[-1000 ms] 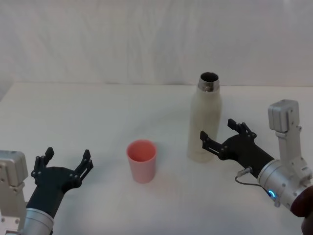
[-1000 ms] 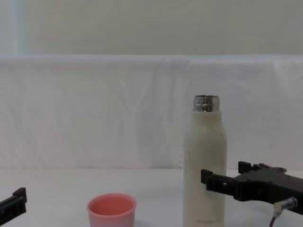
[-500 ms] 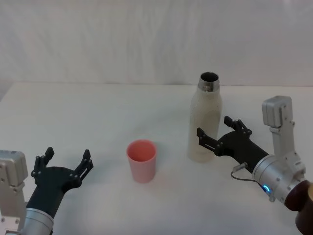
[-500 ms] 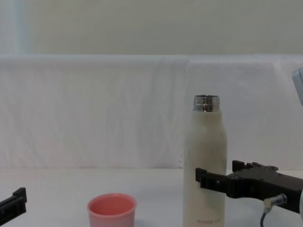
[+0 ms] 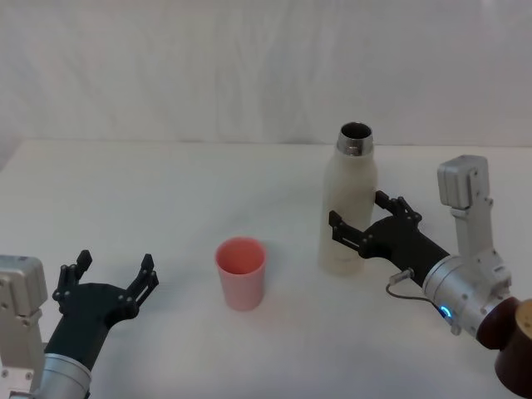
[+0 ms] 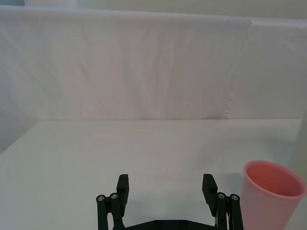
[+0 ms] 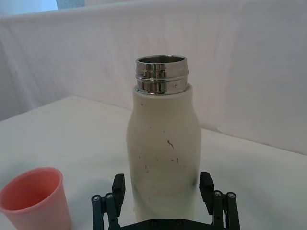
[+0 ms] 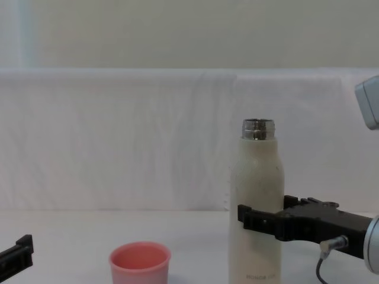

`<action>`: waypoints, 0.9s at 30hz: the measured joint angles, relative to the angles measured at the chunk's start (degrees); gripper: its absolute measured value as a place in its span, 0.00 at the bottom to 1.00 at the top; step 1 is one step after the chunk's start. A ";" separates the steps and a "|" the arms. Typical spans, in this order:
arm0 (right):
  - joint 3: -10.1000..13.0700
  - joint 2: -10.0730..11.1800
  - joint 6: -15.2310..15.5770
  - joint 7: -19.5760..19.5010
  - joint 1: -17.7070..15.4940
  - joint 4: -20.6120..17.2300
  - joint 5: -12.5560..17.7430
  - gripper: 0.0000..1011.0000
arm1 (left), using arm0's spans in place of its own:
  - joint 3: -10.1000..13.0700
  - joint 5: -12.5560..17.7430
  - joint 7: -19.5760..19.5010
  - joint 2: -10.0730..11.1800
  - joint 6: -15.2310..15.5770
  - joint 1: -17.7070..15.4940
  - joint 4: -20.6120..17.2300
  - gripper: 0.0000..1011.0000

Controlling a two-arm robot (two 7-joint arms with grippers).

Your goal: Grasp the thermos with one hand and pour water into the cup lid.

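Note:
The thermos has to pour into the pink cup lid, so my right gripper will next grab it by its mid-body (image 8: 257,206) and leave its steel neck (image 8: 258,129) free.
The thermos (image 5: 349,204) (image 7: 163,143) (image 8: 256,201) stands upright right of the table's middle, cream-white with an uncapped steel neck. My right gripper (image 5: 363,219) (image 7: 163,188) (image 8: 263,213) is open, and its fingers straddle the thermos's lower body without closing on it. The pink cup sits upright to the left of the thermos, apart from it. At the front left my left gripper (image 5: 112,274) (image 6: 164,188) rests open near the table edge, with nothing between its fingers.
A white cloth covers the table (image 5: 166,191) and forms a backdrop (image 8: 118,136) along the far edge. A brown joint of the right arm (image 5: 517,349) shows at the lower right corner.
My right gripper has advanced leftward, so its open fingers now flank the thermos body instead of stopping just short of it. The thermos, cup and left arm have not moved.

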 joint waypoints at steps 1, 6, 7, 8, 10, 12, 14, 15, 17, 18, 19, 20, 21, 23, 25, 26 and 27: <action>-0.04 -0.04 0.00 0.01 0.10 0.08 -0.02 0.99 | 0.00 0.00 0.00 0.00 0.00 0.00 0.00 0.99; -0.27 -0.31 -0.03 0.07 0.72 0.71 -0.17 0.99 | 0.00 0.00 0.00 0.00 0.00 0.00 0.01 0.99; -0.30 -0.35 -0.03 0.08 0.83 0.80 -0.19 0.99 | 0.00 0.00 0.00 0.00 0.00 0.00 0.00 0.99; -0.35 -0.44 -0.04 0.09 1.00 0.98 -0.22 0.99 | 0.00 0.00 0.00 0.00 0.00 0.00 0.00 0.99; -0.39 -0.52 -0.05 0.09 1.16 1.14 -0.27 0.99 | 0.00 0.00 0.00 0.00 0.00 0.00 0.00 0.99; -0.43 -0.65 -0.06 0.09 1.39 1.36 -0.32 0.99 | 0.00 0.00 0.00 0.00 0.00 0.00 0.00 0.99; -0.46 -0.84 -0.09 0.07 1.68 1.61 -0.35 0.99 | 0.00 0.00 0.00 0.00 0.00 0.00 0.00 0.99; -0.46 -0.84 -0.09 0.07 1.68 1.61 -0.35 0.99 | 0.00 0.00 0.00 0.00 0.00 0.00 0.00 0.99; -0.53 -1.00 -0.09 0.05 1.99 1.86 -0.40 0.99 | 0.00 0.00 0.00 0.00 0.00 0.00 0.00 0.99; -0.55 -1.05 -0.09 0.05 2.09 1.94 -0.41 0.99 | 0.00 0.00 0.00 0.00 0.00 0.00 0.00 0.99; -0.57 -1.10 -0.09 0.05 2.19 2.01 -0.42 0.99 | 0.00 0.00 0.00 0.00 0.00 0.00 0.00 0.99; -0.61 -1.18 -0.09 0.05 2.35 2.12 -0.47 0.99 | 0.00 0.00 0.00 0.00 0.00 0.00 0.00 0.99; -0.64 -1.22 -0.09 0.04 2.43 2.18 -0.50 0.99 | 0.00 0.00 0.00 0.00 0.00 0.00 0.00 0.99; -0.70 -1.31 -0.09 0.01 2.63 2.32 -0.59 0.99 | 0.00 0.00 0.00 0.00 0.00 0.00 0.00 0.99; -0.76 -1.36 -0.09 -0.02 2.72 2.36 -0.67 0.99 | 0.00 0.00 0.00 0.00 0.00 0.00 0.00 0.99; -0.80 -1.40 -0.07 -0.08 2.78 2.38 -0.76 0.99 | 0.00 0.00 0.00 0.00 0.00 0.00 0.00 0.99; -0.81 -1.42 -0.06 -0.10 2.81 2.40 -0.79 0.99 | 0.00 0.00 0.00 0.00 0.00 0.00 0.00 0.99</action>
